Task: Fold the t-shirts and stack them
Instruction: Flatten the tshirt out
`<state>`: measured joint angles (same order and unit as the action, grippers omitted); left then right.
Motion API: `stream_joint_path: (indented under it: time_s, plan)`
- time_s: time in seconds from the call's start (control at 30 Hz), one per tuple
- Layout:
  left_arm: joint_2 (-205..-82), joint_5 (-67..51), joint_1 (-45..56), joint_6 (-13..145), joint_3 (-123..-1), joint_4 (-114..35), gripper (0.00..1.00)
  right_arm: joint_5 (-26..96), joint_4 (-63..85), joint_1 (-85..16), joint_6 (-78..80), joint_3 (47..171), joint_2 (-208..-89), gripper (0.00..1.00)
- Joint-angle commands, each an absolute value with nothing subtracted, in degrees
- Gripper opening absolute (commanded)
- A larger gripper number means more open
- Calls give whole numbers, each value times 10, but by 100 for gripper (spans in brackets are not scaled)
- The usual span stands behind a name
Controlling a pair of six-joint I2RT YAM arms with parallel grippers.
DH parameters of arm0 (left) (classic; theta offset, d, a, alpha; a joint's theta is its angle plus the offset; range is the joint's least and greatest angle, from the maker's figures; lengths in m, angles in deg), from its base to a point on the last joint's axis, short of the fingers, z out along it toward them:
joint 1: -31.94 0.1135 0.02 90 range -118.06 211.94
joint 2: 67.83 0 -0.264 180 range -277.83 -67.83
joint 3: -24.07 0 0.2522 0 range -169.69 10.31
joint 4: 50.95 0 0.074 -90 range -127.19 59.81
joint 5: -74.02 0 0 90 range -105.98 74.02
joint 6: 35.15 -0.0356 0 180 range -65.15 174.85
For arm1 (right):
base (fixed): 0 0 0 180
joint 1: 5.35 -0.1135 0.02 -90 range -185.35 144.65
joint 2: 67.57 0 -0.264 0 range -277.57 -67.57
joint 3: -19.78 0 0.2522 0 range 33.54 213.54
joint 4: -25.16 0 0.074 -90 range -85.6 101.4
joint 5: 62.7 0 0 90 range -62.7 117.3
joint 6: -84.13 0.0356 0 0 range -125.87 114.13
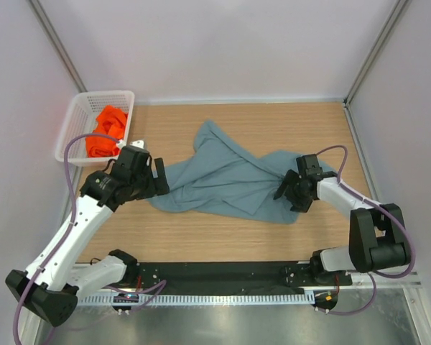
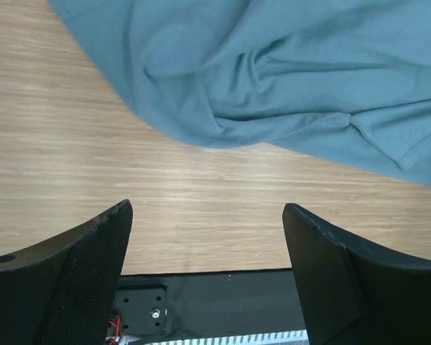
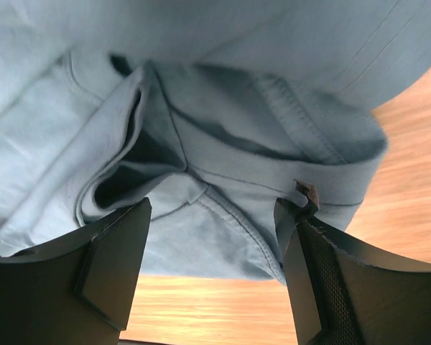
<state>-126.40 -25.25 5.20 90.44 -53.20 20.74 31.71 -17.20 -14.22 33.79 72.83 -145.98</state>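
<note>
My right gripper is going to pinch the grey-blue t-shirt (image 1: pixel 226 180) next by the seamed fold at its end, so that it can be spread flat for folding.
The grey-blue t-shirt (image 1: pixel 226 180) lies crumpled and spread across the middle of the wooden table. The orange t-shirt (image 1: pixel 106 131) sits bunched in the white basket. My left gripper (image 1: pixel 160 178) is open and empty at the shirt's left edge; in the left wrist view (image 2: pixel 207 208) only bare wood lies between its fingers, and the shirt (image 2: pixel 287 72) is just beyond them. My right gripper (image 1: pixel 287 189) is open over the shirt's right end. In the right wrist view (image 3: pixel 215 208) a seamed fold of the shirt (image 3: pixel 223 172) lies between the open jaws and touches the right fingertip (image 3: pixel 302 215).
The white lattice basket (image 1: pixel 75 118) stands at the back left corner. White walls close the table at the back and sides. A black base strip (image 1: pixel 223 273) runs along the near edge between the arm bases. Bare wood (image 1: pixel 215 233) shows in front of the shirt.
</note>
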Motion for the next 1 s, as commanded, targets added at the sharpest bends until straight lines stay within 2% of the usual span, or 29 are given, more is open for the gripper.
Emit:
stream_joint_path:
  time_s: [0.0,0.1,0.3,0.4,0.43,0.53,0.73,0.83,0.97]
  plan:
    - [-1251,-266,53,940,-527,229,86,299,-150,-116,312,762,-1487,77]
    - [-1255,-262,54,953,-526,242,85,290,-180,-104,282,815,-1511,77]
    - [-1255,-275,55,965,-527,238,78,327,-187,-104,288,837,-1479,75]
    - [-1274,-286,60,978,-532,241,75,356,-180,-103,319,841,-1492,69]
    - [-1281,-285,64,978,-536,242,71,361,-175,-103,331,842,-1497,66]
    - [-1308,-280,73,977,-546,247,68,364,-159,-103,377,842,-1515,57]
    - [-1329,-275,87,962,-557,236,68,336,-151,-103,432,851,-1540,51]
    - [-1344,-275,96,955,-567,241,61,326,-148,-103,437,857,-1554,49]
    - [-1356,-274,110,950,-568,248,59,310,-144,-103,442,857,-1569,45]
